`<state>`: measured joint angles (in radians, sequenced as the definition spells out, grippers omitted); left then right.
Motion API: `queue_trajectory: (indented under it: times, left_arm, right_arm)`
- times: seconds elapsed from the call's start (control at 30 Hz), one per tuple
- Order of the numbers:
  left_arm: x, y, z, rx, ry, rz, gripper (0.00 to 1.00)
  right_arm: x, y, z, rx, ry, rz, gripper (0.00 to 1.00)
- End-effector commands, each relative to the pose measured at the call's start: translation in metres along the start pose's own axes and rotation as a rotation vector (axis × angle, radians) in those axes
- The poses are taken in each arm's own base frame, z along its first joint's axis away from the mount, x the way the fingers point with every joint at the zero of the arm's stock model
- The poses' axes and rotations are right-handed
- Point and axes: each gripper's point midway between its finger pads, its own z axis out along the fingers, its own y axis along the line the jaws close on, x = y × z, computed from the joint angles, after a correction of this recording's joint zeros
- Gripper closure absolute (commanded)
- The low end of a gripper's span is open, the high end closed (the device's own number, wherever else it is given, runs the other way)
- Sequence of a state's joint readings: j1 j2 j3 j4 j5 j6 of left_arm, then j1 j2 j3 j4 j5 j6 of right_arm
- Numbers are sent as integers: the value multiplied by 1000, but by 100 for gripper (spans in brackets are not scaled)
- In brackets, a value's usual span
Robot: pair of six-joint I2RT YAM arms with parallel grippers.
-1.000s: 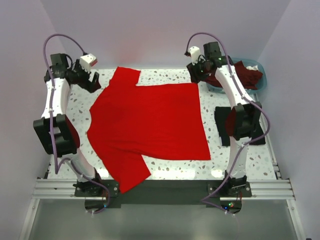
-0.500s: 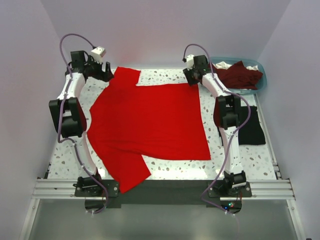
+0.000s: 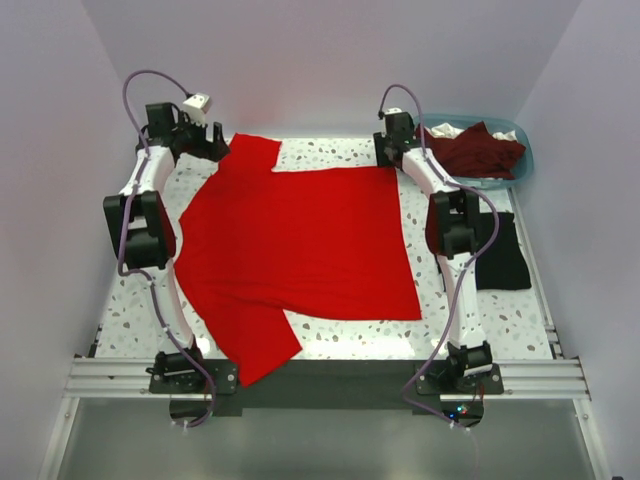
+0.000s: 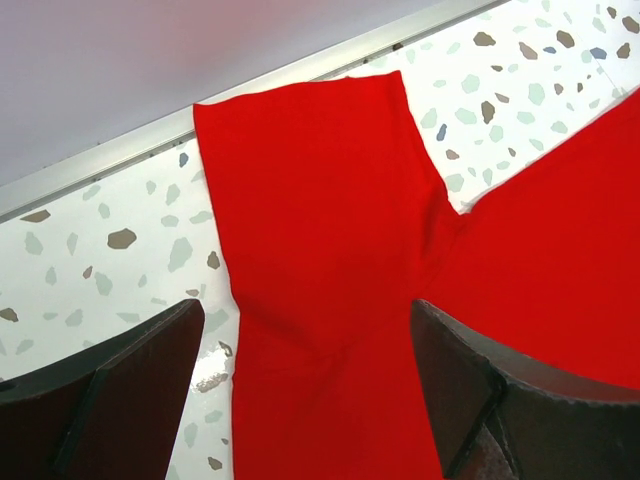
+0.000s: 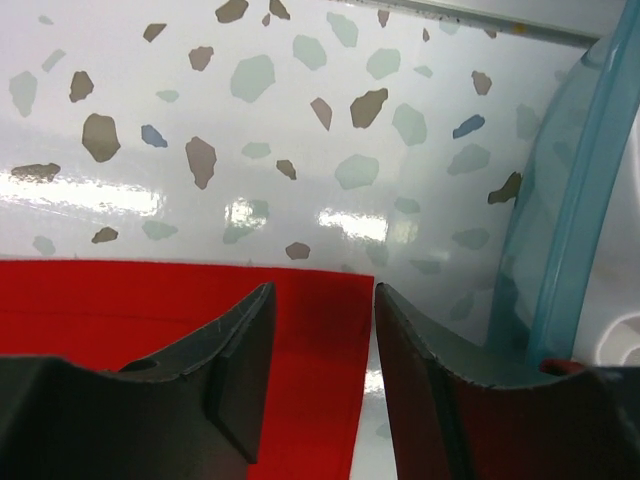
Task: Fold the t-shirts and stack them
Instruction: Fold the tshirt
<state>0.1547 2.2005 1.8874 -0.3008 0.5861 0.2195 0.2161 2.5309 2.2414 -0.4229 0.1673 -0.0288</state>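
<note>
My right gripper is to grab the red t-shirt's far hem corner (image 3: 391, 171) (image 5: 347, 297) next, so that it can fold the t-shirt's far side over the body alongside its sleeve.
A bright red t-shirt (image 3: 300, 240) lies spread flat on the speckled table. Its far sleeve (image 4: 320, 230) points at the back edge. My left gripper (image 3: 212, 148) hovers over that sleeve, open wide, with one finger (image 4: 110, 390) over the table and the other (image 4: 500, 400) over cloth. My right gripper (image 3: 392, 155) is over the shirt's far right hem corner (image 5: 310, 350), open, and the corner lies flat under the gap (image 5: 322, 300). A folded black t-shirt (image 3: 500, 255) lies at the right. A dark maroon t-shirt (image 3: 485, 150) sits in the basket.
The light blue plastic basket (image 3: 527, 160) stands at the back right corner, and its rim (image 5: 570, 220) is close to my right gripper. A metal rail runs along the table's far edge (image 4: 300, 70). White walls close in the back and both sides.
Both arms have stretched out to the far edge of the red t-shirt. The left gripper came right onto the sleeve. The right arm swung left off most of the black t-shirt, uncovering its right side.
</note>
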Motion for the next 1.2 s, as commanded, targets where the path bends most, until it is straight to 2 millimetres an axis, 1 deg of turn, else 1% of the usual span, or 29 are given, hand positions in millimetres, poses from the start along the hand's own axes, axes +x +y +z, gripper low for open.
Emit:
queue_trajectory:
  times: [0.0,0.03,0.07,0.13,0.23,0.27,0.3,0.37,0.4,0.43,0.47,0.53,0.57,0.6,0.63,0.67,0.7,0.8,0.83,0.87,0.93,0.97,1.03,1.13,1.17]
  left_arm:
    - [-29,5,1,-20,-74,34,11]
    - [-28,5,2,-20,-73,33,11]
    - [-27,6,2,-20,-72,32,11]
    - [-27,5,3,-18,-71,30,10]
    - [-27,5,5,-19,-73,33,10]
    - [-26,6,6,-22,-72,32,10]
    - [-26,7,6,-24,-73,35,10]
    - [-21,9,9,-30,-61,32,10]
    - [-20,11,9,-36,-58,34,10]
    - [-17,13,11,-40,-50,32,9]
    - [-15,14,14,-41,-46,28,9]
    - [-14,14,16,-39,-45,25,9]
    - [-11,15,18,-37,-43,21,9]
    - [-11,15,19,-35,-45,12,9]
    - [-12,15,20,-33,-49,10,9]
    - [-10,17,21,-34,-48,9,9]
    - [-11,17,22,-37,-52,7,9]
    - [-9,20,27,-43,-51,3,9]
    - [-13,21,27,-45,-59,5,9]
    - [-10,23,30,-45,-55,1,9]
    - [-12,24,31,-48,-61,-4,9]
    - [-12,24,33,-45,-64,-8,9]
    - [-15,25,33,-48,-70,-9,9]
    - [-13,30,36,-59,-69,-7,8]
    - [-13,29,37,-59,-69,-4,8]
  right_arm:
    - [7,4,2,45,16,80,51]
    - [6,1,2,65,12,84,51]
    - [5,2,2,69,7,92,51]
    - [4,1,2,93,4,102,48]
    - [5,2,3,105,13,120,47]
    - [7,0,3,120,23,123,46]
    - [8,-1,3,124,27,129,44]
    - [12,-5,4,139,49,143,43]
    - [14,-3,5,129,57,144,43]
    - [8,-3,3,127,49,148,43]
    - [14,-2,5,128,70,144,43]
    - [11,-3,6,114,68,153,39]
    - [16,-2,9,107,82,154,37]
    - [11,-4,9,85,75,167,37]
    - [13,-5,10,80,86,173,37]
    - [18,-11,14,85,98,196,41]
    - [16,-13,14,86,94,209,44]
    - [18,-20,17,91,104,243,46]
    - [18,-20,17,85,107,246,47]
    - [18,-19,17,82,108,243,47]
    - [18,-20,17,85,108,243,47]
    - [18,-21,17,88,106,244,52]
    - [18,-20,18,86,109,244,54]
    - [17,-20,18,85,108,244,68]
    - [18,-19,18,82,109,244,76]
